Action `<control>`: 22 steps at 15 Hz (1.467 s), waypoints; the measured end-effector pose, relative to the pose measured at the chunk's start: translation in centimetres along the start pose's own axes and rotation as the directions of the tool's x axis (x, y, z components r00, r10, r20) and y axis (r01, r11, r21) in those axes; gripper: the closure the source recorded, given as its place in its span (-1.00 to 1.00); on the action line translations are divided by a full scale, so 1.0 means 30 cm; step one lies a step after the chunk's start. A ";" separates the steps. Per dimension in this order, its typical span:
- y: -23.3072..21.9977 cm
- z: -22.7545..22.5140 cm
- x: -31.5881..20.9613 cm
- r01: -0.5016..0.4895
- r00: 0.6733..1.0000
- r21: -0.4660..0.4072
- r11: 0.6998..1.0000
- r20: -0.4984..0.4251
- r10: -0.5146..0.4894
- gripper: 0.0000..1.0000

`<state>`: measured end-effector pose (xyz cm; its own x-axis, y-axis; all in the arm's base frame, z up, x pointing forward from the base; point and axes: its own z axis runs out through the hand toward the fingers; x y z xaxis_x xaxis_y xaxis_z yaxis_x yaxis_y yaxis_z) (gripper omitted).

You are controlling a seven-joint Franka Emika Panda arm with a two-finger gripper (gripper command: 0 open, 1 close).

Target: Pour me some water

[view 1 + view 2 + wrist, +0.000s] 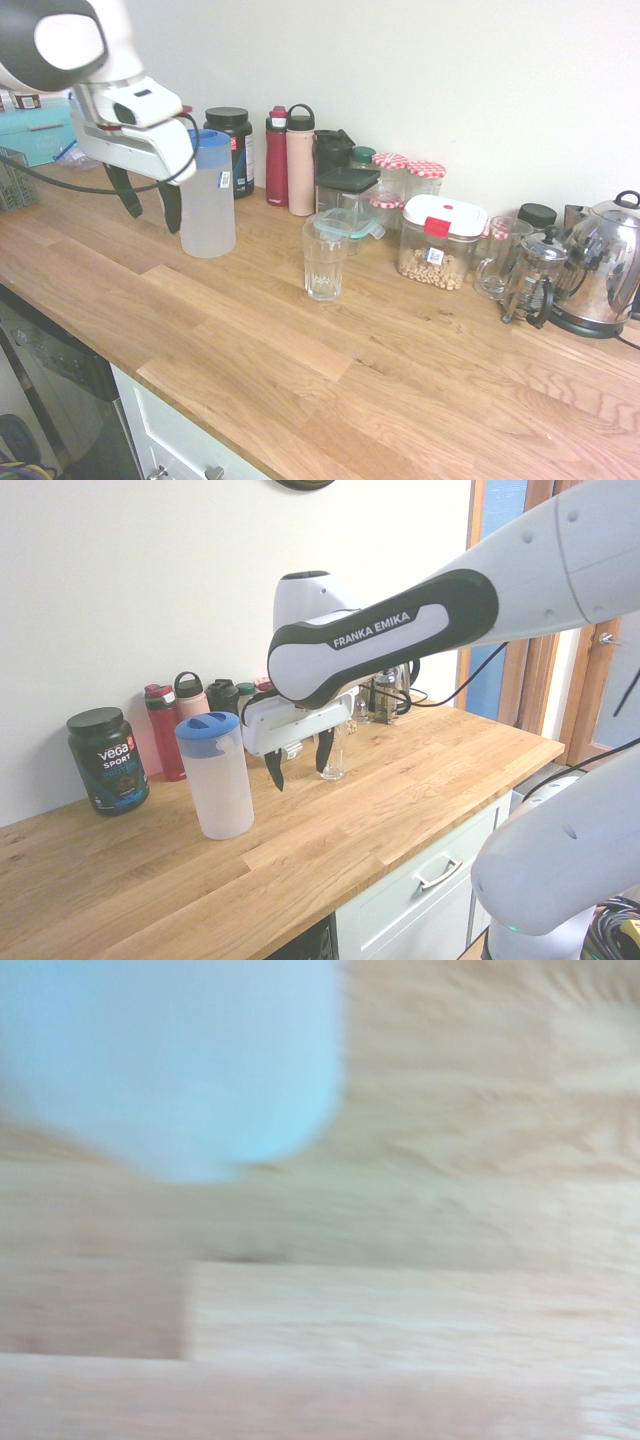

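Note:
The jug's frosted body [221,790] is wider than my fingers can span, so my gripper will next hold the jug by its narrow handle to pour.
A frosted water jug [208,205] with a blue lid stands on the wooden counter [420,380], in front of the bottles at the wall. An empty clear glass [325,262] stands to its right, nearer the counter's middle. My gripper [150,203] hangs open and empty well above the counter, close in front of the jug, not touching it. In the second exterior view the gripper [299,763] is in front of the glass [336,758], to the right of the jug [215,778]. The wrist view is blurred and shows the jug [170,1060] as a pale blue shape.
Along the wall stand a black tub [232,135], a red bottle [277,155], a pink bottle [300,160], jars with checked lids [425,180], a lidded food container [440,240], a French press [535,275] and a steel kettle [605,265]. The counter's front edge drops off nearby.

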<state>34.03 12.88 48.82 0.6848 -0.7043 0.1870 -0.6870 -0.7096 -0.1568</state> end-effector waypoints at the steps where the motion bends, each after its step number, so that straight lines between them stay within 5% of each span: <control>1: -0.030 -0.018 -0.031 0.009 1.000 0.019 1.000 -0.017 -0.009 -1.00; 9: -0.234 0.052 -0.007 0.033 0.989 0.147 0.989 -0.145 -0.011 -1.00; 10: -0.252 0.064 0.005 0.034 0.989 0.160 0.986 -0.148 -0.010 1.00; 22: -0.321 0.112 0.012 0.061 0.978 0.156 0.986 -0.206 -0.028 1.00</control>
<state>41.71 19.38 47.14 0.6387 -0.6649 0.3873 -0.5979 -0.7457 -0.2940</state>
